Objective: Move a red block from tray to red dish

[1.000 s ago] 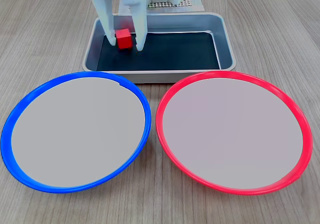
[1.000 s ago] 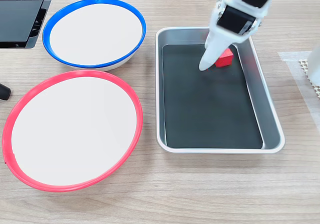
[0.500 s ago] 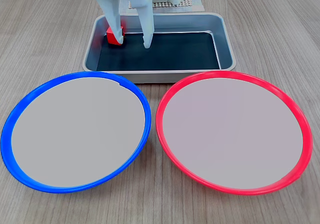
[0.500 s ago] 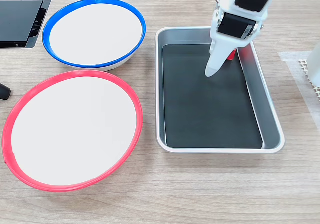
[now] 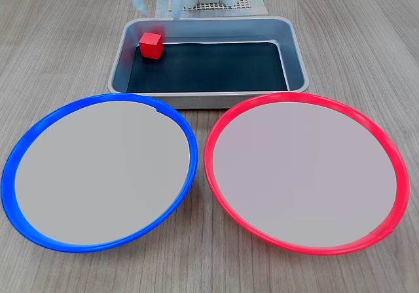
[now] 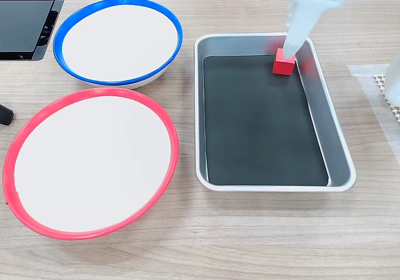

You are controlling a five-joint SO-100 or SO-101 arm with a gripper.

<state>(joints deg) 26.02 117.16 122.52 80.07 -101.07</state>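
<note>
My gripper should next grab the red block (image 5: 150, 45) by its opposite sides, so it can move the block from the tray to the red dish (image 5: 304, 175).
The red block (image 5: 150, 45) (image 6: 284, 62) lies loose on the black floor of the tray (image 5: 209, 100) (image 6: 275, 185), close to a corner near the arm's base. My gripper (image 5: 156, 2) hangs above it, blurred, with its two white fingers apart and nothing between them. One finger (image 6: 300, 20) slants down from the top edge, and its tip ends just above the block. The red dish (image 5: 304, 175) (image 6: 90, 164) stands beside the tray with nothing on it.
A blue-rimmed dish (image 5: 98, 175) (image 6: 117, 39) of the same size sits beside the red one. The arm's base on a white mesh pad (image 5: 229, 2) (image 6: 389, 86) stands behind the tray. A black device (image 6: 25, 17) occupies one table corner.
The gripper, which straddled the block a second ago, pushed it toward the tray's corner, then rose up and away. The block now lies free.
</note>
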